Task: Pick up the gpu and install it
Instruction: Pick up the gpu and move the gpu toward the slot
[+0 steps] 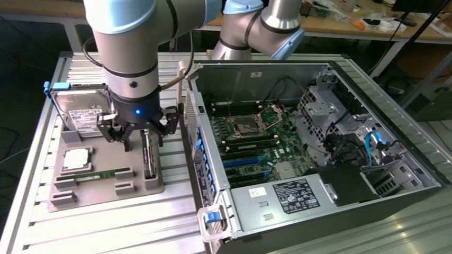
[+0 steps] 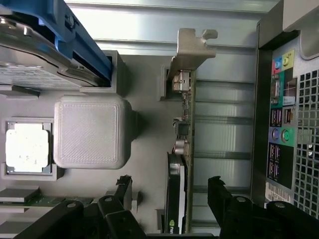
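I should close my gripper on the GPU [image 1: 147, 159] now, because one finger reaches down past the GPU's upper edge [image 1: 146, 135] on each side.
The gpu [image 1: 147, 159] stands on its long edge in a slot of the grey holder tray [image 1: 106, 193], at the exterior view's left of the open computer case [image 1: 297, 132]. It is a thin dark card with a silvery bracket at one end. My gripper [image 1: 139, 135] hangs just above it, open, with one finger on each side of the card. In the wrist view the gpu [image 2: 180, 149] runs edge-on between my two black fingertips, with its metal bracket [image 2: 192, 47] at the far end. The gripper [image 2: 169, 186] straddles the card without touching it.
On the tray also sit a hard drive [image 1: 81, 108] in a blue frame, a CPU [image 1: 76, 159] and a green memory stick [image 1: 102, 173]. The case's motherboard shows blue expansion slots [image 1: 244, 159]. The case's rear port panel [image 2: 279, 119] stands close beside the gpu.
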`<control>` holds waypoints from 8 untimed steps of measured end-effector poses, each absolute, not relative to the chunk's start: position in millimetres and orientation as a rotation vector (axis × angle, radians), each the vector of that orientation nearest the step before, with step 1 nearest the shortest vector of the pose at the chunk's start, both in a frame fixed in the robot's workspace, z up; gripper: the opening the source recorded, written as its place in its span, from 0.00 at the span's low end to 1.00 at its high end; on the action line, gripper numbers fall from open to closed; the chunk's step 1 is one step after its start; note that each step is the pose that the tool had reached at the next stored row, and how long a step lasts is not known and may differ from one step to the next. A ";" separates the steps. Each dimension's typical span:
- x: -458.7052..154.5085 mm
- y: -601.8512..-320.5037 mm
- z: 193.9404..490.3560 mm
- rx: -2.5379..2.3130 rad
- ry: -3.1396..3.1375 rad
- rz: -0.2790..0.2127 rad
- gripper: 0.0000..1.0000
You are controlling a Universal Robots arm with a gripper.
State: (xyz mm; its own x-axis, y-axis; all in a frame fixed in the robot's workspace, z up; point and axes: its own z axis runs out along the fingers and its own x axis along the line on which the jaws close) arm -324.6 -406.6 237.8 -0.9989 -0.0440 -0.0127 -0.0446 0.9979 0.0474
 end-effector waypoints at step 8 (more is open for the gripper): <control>-324.4 -406.6 235.4 -0.069 3.128 0.075 0.72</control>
State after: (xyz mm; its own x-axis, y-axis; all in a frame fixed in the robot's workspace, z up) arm -324.4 -406.6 235.4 -0.9989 -0.0440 -0.0127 -0.0446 0.9979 0.0474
